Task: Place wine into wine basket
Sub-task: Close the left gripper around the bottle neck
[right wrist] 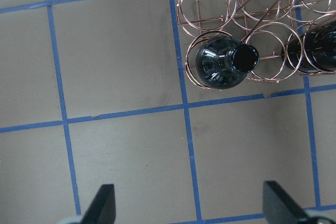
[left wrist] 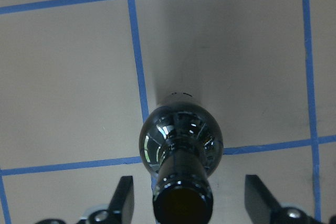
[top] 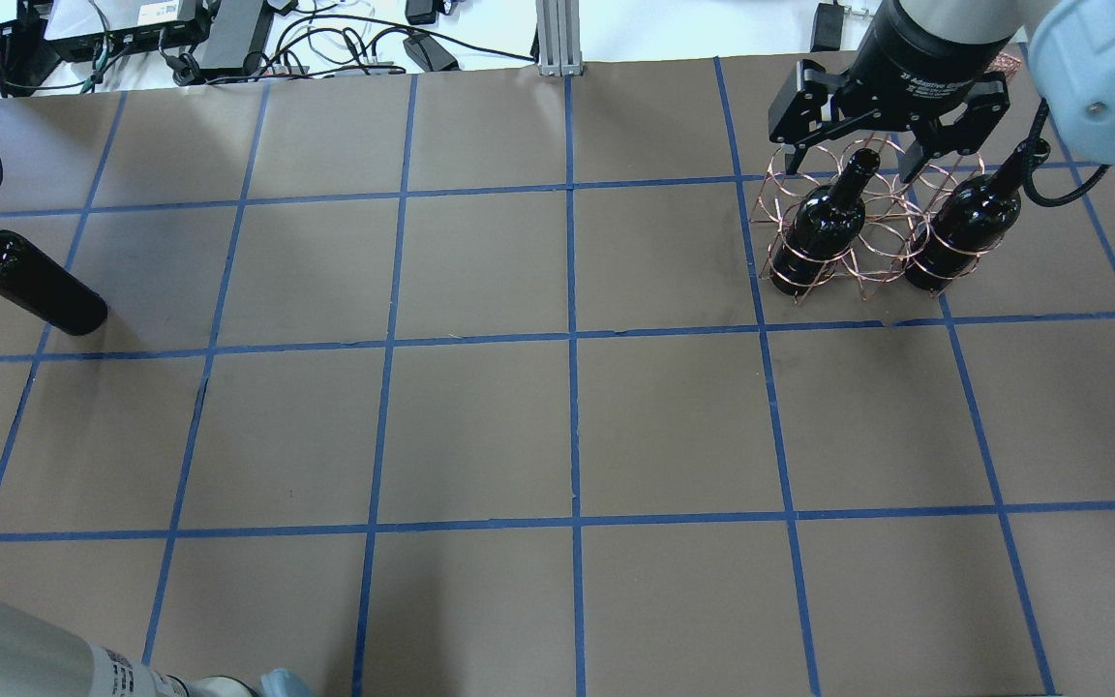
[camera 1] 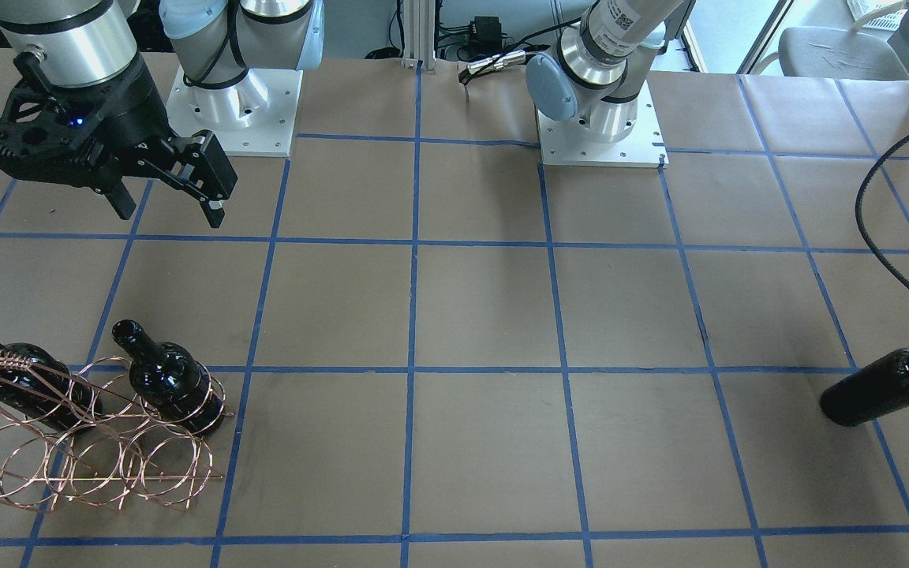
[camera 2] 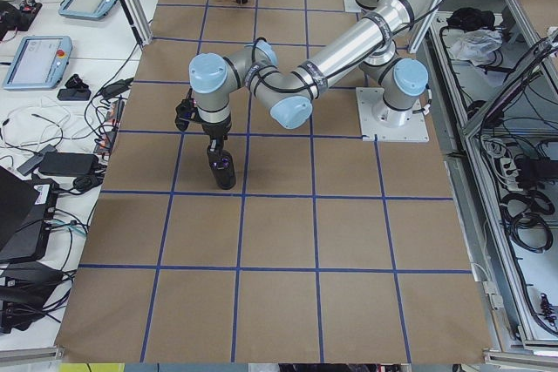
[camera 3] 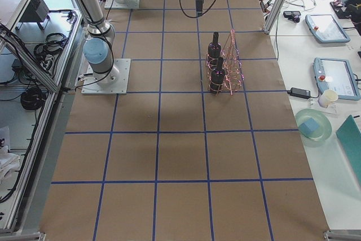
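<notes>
My left gripper will grab the black wine bottle by its neck [left wrist: 182,174] next. Then the bottle can go into the wine basket.
A black wine bottle [left wrist: 181,145] stands upright on the table at the robot's far left, also seen in the overhead view [top: 30,283] and the front view [camera 1: 884,386]. My left gripper [left wrist: 191,203] is open, with one finger [left wrist: 123,198] on each side of the bottle's neck and a gap on both sides. The copper wire wine basket [top: 858,266] stands at the far right and holds two upright black bottles [top: 824,227] [top: 964,223]. My right gripper [top: 858,155] hangs open and empty above the bare table beside the basket [right wrist: 210,9], its fingers [right wrist: 102,205] spread wide.
The table is brown paper with a grid of blue tape [top: 572,339]. The two arm bases [camera 1: 600,118] [camera 1: 233,102] stand at the robot's edge. Cables and power bricks [top: 228,39] lie beyond the far edge.
</notes>
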`<state>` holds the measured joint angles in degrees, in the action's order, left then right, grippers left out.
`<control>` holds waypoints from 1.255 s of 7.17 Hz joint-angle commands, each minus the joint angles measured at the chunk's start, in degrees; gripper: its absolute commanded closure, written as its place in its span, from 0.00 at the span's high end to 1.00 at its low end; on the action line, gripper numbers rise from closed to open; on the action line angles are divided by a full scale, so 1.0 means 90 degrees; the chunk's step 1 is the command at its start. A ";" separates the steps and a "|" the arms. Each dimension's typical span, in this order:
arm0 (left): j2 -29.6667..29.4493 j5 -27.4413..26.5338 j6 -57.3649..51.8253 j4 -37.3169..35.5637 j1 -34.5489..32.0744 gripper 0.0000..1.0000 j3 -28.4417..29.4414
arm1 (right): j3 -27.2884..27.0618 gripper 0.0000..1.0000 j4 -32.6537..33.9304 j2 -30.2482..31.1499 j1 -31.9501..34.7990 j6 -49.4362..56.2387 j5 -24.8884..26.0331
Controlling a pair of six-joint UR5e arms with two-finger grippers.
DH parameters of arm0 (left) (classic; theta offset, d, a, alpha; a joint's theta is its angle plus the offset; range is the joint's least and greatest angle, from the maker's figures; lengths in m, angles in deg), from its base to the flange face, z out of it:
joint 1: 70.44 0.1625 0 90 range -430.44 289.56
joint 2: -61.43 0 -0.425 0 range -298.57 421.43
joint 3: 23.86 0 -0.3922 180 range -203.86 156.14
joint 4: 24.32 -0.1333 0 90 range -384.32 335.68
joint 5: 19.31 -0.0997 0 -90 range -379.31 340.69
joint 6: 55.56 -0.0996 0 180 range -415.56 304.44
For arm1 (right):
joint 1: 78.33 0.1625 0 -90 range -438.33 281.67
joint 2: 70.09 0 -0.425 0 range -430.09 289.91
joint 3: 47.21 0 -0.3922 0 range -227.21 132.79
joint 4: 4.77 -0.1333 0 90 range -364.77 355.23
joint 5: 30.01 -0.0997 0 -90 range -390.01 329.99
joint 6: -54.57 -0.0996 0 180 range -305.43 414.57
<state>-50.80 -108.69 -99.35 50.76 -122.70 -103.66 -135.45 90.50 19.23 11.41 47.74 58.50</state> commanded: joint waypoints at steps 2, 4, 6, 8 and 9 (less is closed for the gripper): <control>-0.0049 0.0010 0.0002 -0.0061 0.0005 0.61 0.0029 | 0.0000 1.00 0.0000 0.0007 0.0000 0.0007 0.0000; -0.0059 0.0020 0.0002 -0.0071 -0.0004 0.61 0.0068 | 0.0000 1.00 0.0000 -0.0003 0.0000 0.0007 0.0000; -0.0059 0.0088 0.0031 -0.0071 -0.0004 0.59 0.0088 | 0.0000 1.00 0.0000 -0.0003 0.0000 0.0007 0.0000; -0.0059 0.0011 0.0071 -0.0042 0.0005 0.16 0.0078 | 0.0000 1.00 0.0000 -0.0003 0.0000 0.0007 0.0000; -0.0059 -0.0009 0.0071 0.0017 0.0005 0.00 0.0078 | 0.0000 1.00 0.0000 -0.0003 0.0000 0.0007 0.0000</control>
<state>-51.33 -108.47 -98.77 50.42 -122.69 -102.92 -135.45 90.50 19.20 11.41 47.80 58.50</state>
